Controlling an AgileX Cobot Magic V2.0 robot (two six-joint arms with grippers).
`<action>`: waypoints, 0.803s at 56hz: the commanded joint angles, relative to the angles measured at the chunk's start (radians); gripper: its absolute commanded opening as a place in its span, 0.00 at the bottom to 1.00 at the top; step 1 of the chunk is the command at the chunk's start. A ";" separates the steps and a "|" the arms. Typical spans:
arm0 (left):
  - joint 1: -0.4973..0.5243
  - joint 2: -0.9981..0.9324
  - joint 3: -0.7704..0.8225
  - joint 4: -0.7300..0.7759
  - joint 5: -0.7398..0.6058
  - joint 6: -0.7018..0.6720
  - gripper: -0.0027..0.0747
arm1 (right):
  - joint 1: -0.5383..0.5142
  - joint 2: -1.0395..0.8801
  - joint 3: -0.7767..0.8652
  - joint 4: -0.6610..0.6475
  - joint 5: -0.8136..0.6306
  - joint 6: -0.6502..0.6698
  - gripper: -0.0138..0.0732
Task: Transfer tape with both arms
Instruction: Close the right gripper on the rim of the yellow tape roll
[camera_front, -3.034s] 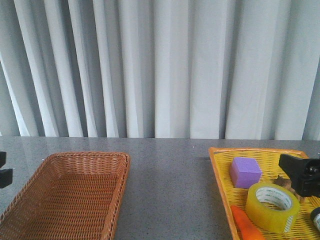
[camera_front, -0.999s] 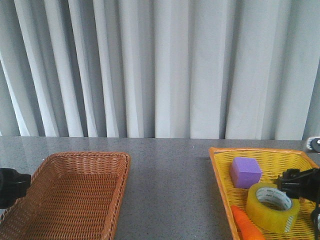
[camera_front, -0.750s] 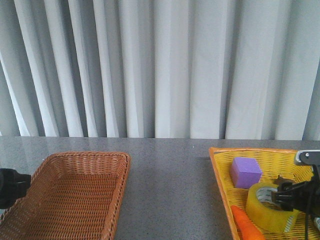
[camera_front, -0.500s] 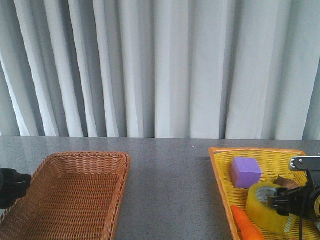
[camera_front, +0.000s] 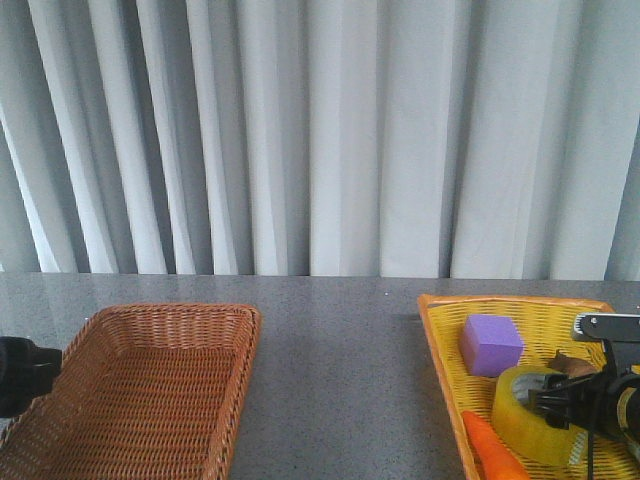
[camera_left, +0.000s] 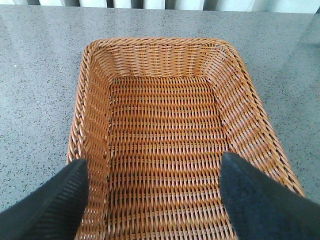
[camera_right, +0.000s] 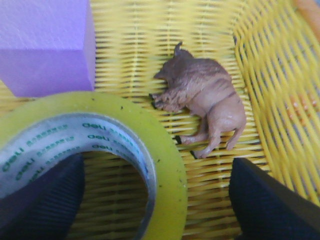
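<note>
My right gripper closes on the tape, since its fingers reach down around the tape's yellow side (camera_right: 171, 180), one inside the tape's core hole (camera_right: 114, 185). Closing now would catch it.
The yellow tape roll (camera_front: 512, 420) lies flat in the yellow tray (camera_front: 510, 300), its white printed core facing up. My right gripper (camera_front: 562, 403) is open and low over the roll. In the right wrist view its jaws straddle the roll's wall (camera_right: 167, 150): one finger (camera_right: 45, 195) is inside the core hole and the other finger (camera_right: 265, 200) is outside the roll, with neither pressing it. My left gripper (camera_left: 153, 162) is open and empty above the brown wicker basket (camera_left: 155, 42). It shows at the left edge of the front view (camera_front: 20, 375).
In the tray, a purple foam cube (camera_front: 490, 343) sits just behind the tape, a brown toy animal (camera_right: 205, 97) lies beside it, and an orange object (camera_front: 492, 455) lies in front. The wicker basket (camera_front: 180, 312) stands at the front left on the grey table.
My right gripper has come down and shifted left over the tape, until its fingers straddle the roll's wall. The tape has not moved. The left arm has come down and opened its gripper, then stayed still over the last second.
</note>
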 joint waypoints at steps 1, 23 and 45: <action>-0.006 -0.018 -0.034 -0.011 -0.063 -0.010 0.73 | -0.006 -0.026 -0.033 -0.034 0.023 -0.001 0.82; -0.006 -0.018 -0.034 -0.011 -0.063 -0.010 0.73 | -0.006 -0.021 -0.070 -0.037 0.023 -0.001 0.33; -0.006 -0.018 -0.034 -0.011 -0.063 -0.010 0.73 | -0.006 -0.021 -0.070 -0.042 0.038 -0.001 0.15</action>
